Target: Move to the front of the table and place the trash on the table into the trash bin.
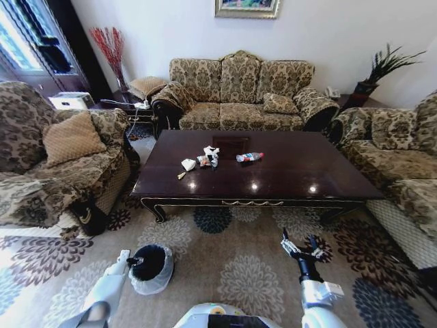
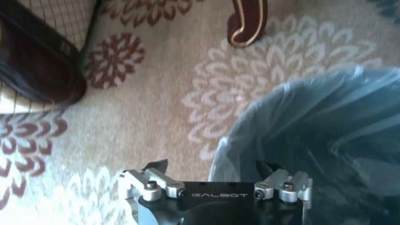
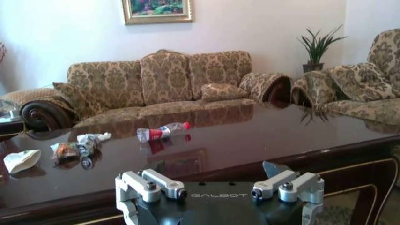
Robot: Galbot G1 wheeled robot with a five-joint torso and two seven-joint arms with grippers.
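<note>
The left gripper grabs the trash bin's thin bag-lined rim (image 1: 132, 267) next, since the trash bin's round body (image 1: 154, 283) is far wider than the span of my fingers.
The dark glossy table (image 1: 293, 174) stands ahead with trash on its left half: a crushed clear bottle (image 1: 249, 157), crinkled wrappers (image 1: 205, 160) and a crumpled white paper (image 1: 188, 164). The right wrist view shows the same bottle (image 3: 161, 132), wrappers (image 3: 78, 147) and paper (image 3: 22, 160). The bag-lined trash bin (image 1: 151, 268) sits on the carpet before the table's left corner. My left gripper (image 1: 125, 258) hangs open beside the bin's rim, its liner (image 2: 312, 140) close by my left gripper (image 2: 212, 168). My right gripper (image 1: 300, 246) is open and empty, low before the table's front edge (image 3: 214, 166).
A sofa (image 1: 239, 96) stands behind the table, with armchairs on the left (image 1: 54, 157) and right (image 1: 403, 157). A carved table leg (image 2: 247, 23) and the armchair base (image 2: 37, 61) are near the bin. Patterned carpet (image 1: 252, 273) lies between me and the table.
</note>
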